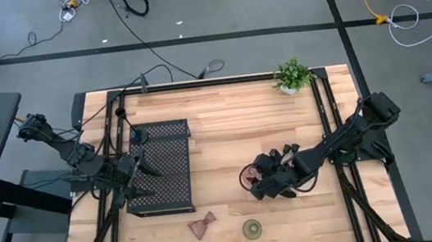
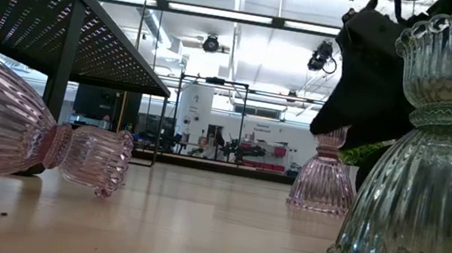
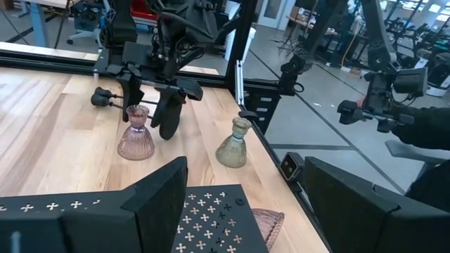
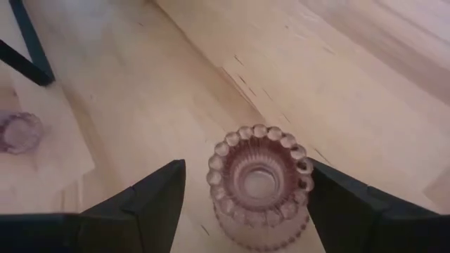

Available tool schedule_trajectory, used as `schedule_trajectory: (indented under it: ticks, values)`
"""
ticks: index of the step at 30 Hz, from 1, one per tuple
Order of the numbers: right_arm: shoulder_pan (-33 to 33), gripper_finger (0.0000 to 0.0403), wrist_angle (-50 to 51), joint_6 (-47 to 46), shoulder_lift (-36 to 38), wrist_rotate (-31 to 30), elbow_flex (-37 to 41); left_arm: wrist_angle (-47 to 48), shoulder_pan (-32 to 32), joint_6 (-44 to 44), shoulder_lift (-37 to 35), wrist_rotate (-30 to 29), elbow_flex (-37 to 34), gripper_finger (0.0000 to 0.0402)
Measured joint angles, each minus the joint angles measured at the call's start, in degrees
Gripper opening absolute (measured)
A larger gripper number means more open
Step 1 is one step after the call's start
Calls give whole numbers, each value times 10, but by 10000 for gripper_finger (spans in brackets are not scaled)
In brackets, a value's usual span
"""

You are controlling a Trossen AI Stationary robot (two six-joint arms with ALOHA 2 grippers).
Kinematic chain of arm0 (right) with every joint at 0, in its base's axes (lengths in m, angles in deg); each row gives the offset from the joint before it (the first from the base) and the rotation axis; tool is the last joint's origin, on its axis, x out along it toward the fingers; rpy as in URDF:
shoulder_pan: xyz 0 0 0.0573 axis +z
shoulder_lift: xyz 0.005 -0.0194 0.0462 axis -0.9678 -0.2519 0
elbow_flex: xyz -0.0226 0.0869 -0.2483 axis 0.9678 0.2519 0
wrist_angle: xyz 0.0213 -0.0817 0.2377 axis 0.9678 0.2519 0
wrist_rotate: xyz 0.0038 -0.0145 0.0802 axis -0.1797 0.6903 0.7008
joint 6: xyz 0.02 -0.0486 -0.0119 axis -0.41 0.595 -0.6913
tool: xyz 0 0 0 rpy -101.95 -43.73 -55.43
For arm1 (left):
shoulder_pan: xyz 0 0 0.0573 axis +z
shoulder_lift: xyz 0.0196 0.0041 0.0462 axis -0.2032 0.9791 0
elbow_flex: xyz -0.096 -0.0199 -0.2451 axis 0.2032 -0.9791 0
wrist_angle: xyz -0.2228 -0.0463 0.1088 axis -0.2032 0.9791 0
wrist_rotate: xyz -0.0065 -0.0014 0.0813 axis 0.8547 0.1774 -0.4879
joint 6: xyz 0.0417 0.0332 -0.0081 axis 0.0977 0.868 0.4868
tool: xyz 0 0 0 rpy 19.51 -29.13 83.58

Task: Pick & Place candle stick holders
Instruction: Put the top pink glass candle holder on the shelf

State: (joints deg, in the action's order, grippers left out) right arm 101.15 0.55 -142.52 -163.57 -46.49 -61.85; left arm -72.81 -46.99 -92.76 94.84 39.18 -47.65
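The right gripper grabs the beaded top cup (image 4: 259, 172) of the pink candle holder next, to place it.
A pink hourglass holder (image 4: 259, 184) stands upright on the table right of centre (image 1: 245, 177). My right gripper (image 4: 242, 186) is open, coming down from above with one finger on each side of the holder's top cup. I see a gap at one finger. An olive-green holder (image 1: 252, 230) stands upright near the front edge. A brownish-pink holder (image 1: 202, 226) lies on its side beside it. A thin black stem holder stands by the tray's far left corner. My left gripper (image 1: 141, 168) is open and empty over the black perforated tray (image 1: 170, 184).
A small green potted plant (image 1: 293, 74) stands at the far edge, right of centre. The tray stands raised on legs (image 2: 66, 40) at the table's left. Bare wood lies between the tray and the right gripper. Black frame rails run along the table's sides.
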Motion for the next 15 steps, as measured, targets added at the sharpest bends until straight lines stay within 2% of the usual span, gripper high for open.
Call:
schedule_trajectory:
  ticks: [5,8,13,15]
  values:
    - [0,252,-26,-19,0,-17,20,0,0,0,0,0,0,286]
    - [0,214,-44,-19,0,-16,31,0,0,0,0,0,0,286]
    - [0,129,-75,-14,0,-23,40,0,0,0,0,0,0,286]
    - [0,119,-75,-11,0,-23,40,0,0,0,0,0,0,286]
